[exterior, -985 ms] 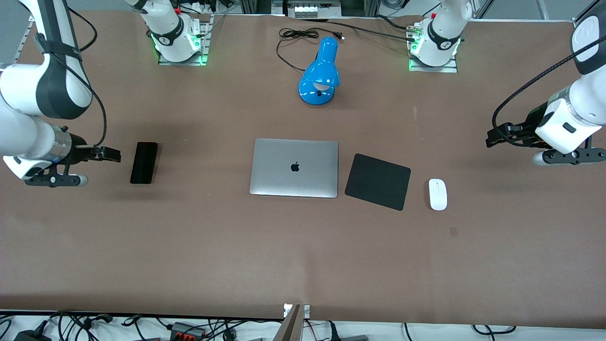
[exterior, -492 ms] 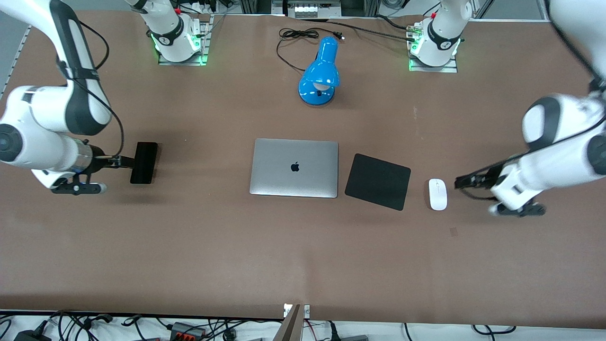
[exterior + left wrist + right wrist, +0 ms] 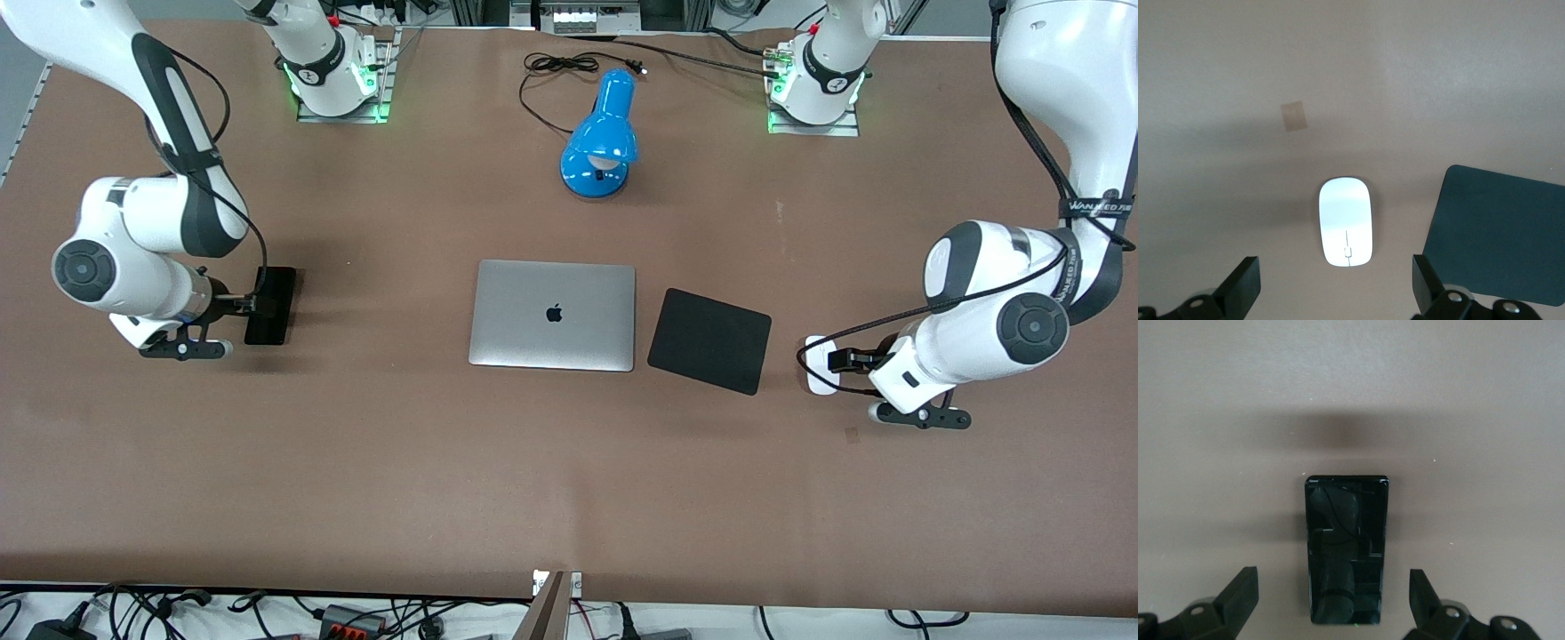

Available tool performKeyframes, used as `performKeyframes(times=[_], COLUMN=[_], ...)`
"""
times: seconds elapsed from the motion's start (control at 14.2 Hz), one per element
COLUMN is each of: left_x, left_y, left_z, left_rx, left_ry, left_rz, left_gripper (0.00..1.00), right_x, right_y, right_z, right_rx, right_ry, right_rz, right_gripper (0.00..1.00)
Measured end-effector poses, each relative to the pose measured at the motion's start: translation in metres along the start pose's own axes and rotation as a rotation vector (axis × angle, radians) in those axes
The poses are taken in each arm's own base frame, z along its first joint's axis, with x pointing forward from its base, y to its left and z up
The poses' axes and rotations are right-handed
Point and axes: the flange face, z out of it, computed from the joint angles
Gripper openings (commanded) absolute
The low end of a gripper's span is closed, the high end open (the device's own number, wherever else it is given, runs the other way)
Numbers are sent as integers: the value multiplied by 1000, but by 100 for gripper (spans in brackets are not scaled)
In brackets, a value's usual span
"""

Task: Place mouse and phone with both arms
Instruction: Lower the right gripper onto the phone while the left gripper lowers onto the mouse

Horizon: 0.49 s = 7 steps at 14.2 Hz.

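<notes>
I will next use my left gripper to grab the white mouse [image 3: 817,381] by its long sides, and then the mouse can be placed on the black mouse pad [image 3: 709,340].
The white mouse [image 3: 817,381] lies on the brown table beside the black mouse pad, toward the left arm's end. My left gripper [image 3: 837,360] is open and still well above the mouse; in the left wrist view the mouse [image 3: 1345,221] lies just ahead of the gap between the spread fingers [image 3: 1241,288]. The black phone [image 3: 274,307] lies flat toward the right arm's end. My right gripper [image 3: 252,305] is open at the phone's edge; in the right wrist view the phone [image 3: 1347,550] reaches into the gap between the fingers [image 3: 1425,593]. Neither gripper holds anything.
A closed silver laptop [image 3: 553,315] lies mid-table with a black square mouse pad [image 3: 709,340] beside it, also seen in the left wrist view [image 3: 1501,233]. A blue desk lamp [image 3: 603,138] and its black cable [image 3: 560,64] lie near the arm bases. A small tape mark [image 3: 852,434] is near the mouse.
Both arms swung inward and down. The right gripper moved down to the phone's edge. The left gripper came from beside the table edge to over the mouse. Phone and mouse have not moved.
</notes>
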Motion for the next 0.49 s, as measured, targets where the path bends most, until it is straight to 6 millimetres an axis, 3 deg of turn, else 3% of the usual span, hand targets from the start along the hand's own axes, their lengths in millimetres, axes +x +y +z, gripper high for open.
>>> performKeyframes(times=[0.21,0.35,0.49], left_x=[-3,-4,-4], left_y=[12,10,2], left_z=[19,27,47], left_rx=[-1,-2,-10], left_ry=[-33,-47,-69], left_rz=[19,16,7], left_gripper=[100,100,100], right_x=[-3,-9,-13], right_y=[-1,7,10], right_z=[32,51,57], right_rx=[6,12,14], right_ry=[14,30,29], right_rz=[41,74,99], right_gripper=[100,100,100])
